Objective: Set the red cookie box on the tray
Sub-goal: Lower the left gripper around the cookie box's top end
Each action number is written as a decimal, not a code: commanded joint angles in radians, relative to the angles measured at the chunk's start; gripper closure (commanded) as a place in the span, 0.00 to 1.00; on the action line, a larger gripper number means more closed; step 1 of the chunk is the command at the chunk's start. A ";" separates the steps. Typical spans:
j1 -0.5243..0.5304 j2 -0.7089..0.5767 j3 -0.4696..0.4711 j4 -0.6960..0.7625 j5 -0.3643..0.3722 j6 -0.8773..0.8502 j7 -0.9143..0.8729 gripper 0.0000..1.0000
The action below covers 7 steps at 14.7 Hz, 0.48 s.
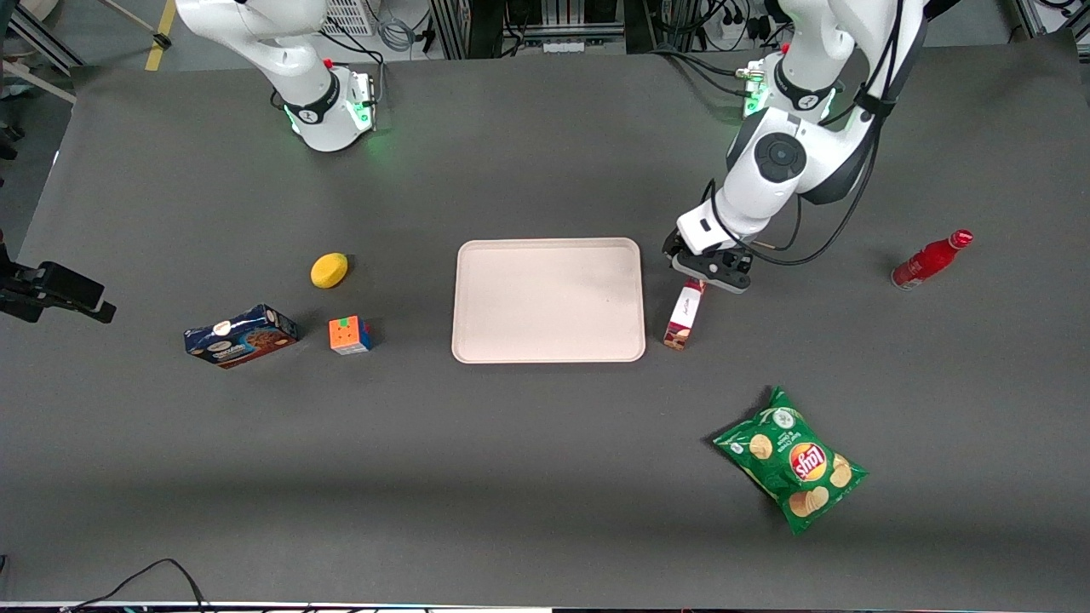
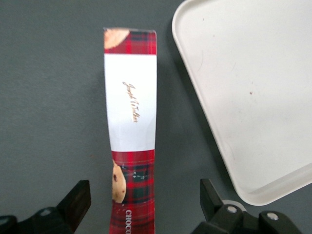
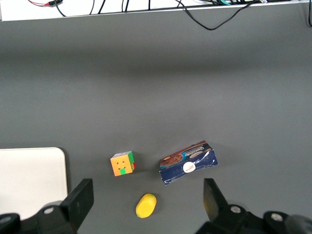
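My left gripper will next grab the red cookie box's plaid end with the CHOCO lettering (image 2: 134, 204), to put the red cookie box on the tray (image 2: 258, 92).
The red cookie box (image 1: 685, 314) lies on the table beside the tray (image 1: 549, 300), on the working arm's side of it, close to the tray's edge but apart from it. In the left wrist view the box (image 2: 131, 126) shows its white label band and plaid ends, with the tray (image 2: 253, 92) beside it. My left gripper (image 1: 714, 271) is above the box's end farther from the front camera. It (image 2: 145, 204) is open, with one finger on each side of the box and a gap to each. The fingers (image 2: 78, 197) do not touch the box.
A green chip bag (image 1: 791, 460) lies nearer the front camera. A small red bottle (image 1: 931, 260) lies toward the working arm's end. A lemon (image 1: 329, 270), a colour cube (image 1: 349, 335) and a dark-blue cookie box (image 1: 241, 335) lie toward the parked arm's end.
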 commanded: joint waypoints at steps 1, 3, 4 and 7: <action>-0.001 0.025 0.001 0.005 0.026 0.012 -0.009 0.00; -0.001 0.044 0.001 0.008 0.041 0.012 -0.011 0.00; -0.001 0.056 0.001 0.012 0.047 0.012 -0.012 0.00; 0.001 0.090 0.009 0.029 0.070 0.010 -0.027 0.00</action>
